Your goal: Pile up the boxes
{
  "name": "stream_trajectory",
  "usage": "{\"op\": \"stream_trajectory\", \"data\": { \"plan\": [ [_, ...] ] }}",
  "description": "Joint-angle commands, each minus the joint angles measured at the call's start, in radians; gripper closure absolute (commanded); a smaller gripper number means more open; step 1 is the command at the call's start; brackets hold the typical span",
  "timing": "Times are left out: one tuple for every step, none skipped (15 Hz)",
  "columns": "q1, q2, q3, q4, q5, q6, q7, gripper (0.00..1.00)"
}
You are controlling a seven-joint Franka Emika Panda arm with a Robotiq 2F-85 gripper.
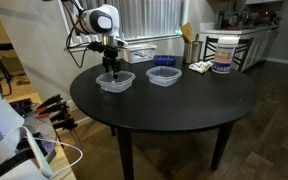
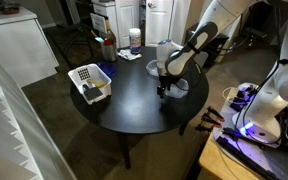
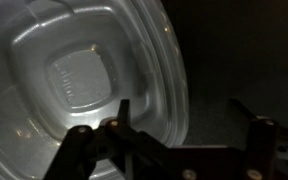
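Note:
The near box's rim lies between my open fingers, one inside the box and the other outside, so it is time to close on the rim now.
Two clear plastic boxes stand side by side on the round black table. In an exterior view one box is under my gripper and the other box sits apart to its right. In the wrist view the near box fills the left side. My gripper is open and low over its rim: one finger is inside the box, the other outside over the bare table. In an exterior view my gripper is down at the box; the other box lies behind.
A tall white pail with a blue label and a small tray of items stand at the table's far edge. A white basket, a steel cup and a white bottle stand on the table too.

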Motion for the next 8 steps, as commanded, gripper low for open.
{"op": "stream_trajectory", "data": {
  "plan": [
    [-0.001,0.016,-0.003,0.004,0.025,0.016,-0.048,0.33],
    [-0.002,0.017,-0.003,0.003,0.026,0.016,-0.050,0.41],
    [-0.002,0.016,-0.002,0.002,0.027,0.016,-0.052,0.47],
    [-0.003,0.014,-0.001,0.002,0.029,0.014,-0.054,0.53],
    [-0.003,0.012,-0.001,0.002,0.028,0.013,-0.054,0.61],
    [-0.003,0.012,-0.003,0.002,0.027,0.012,-0.054,0.66],
    [-0.003,0.012,-0.004,0.001,0.025,0.011,-0.053,0.74],
    [-0.002,0.010,-0.006,0.000,0.022,0.008,-0.051,0.80]
  ]
}}
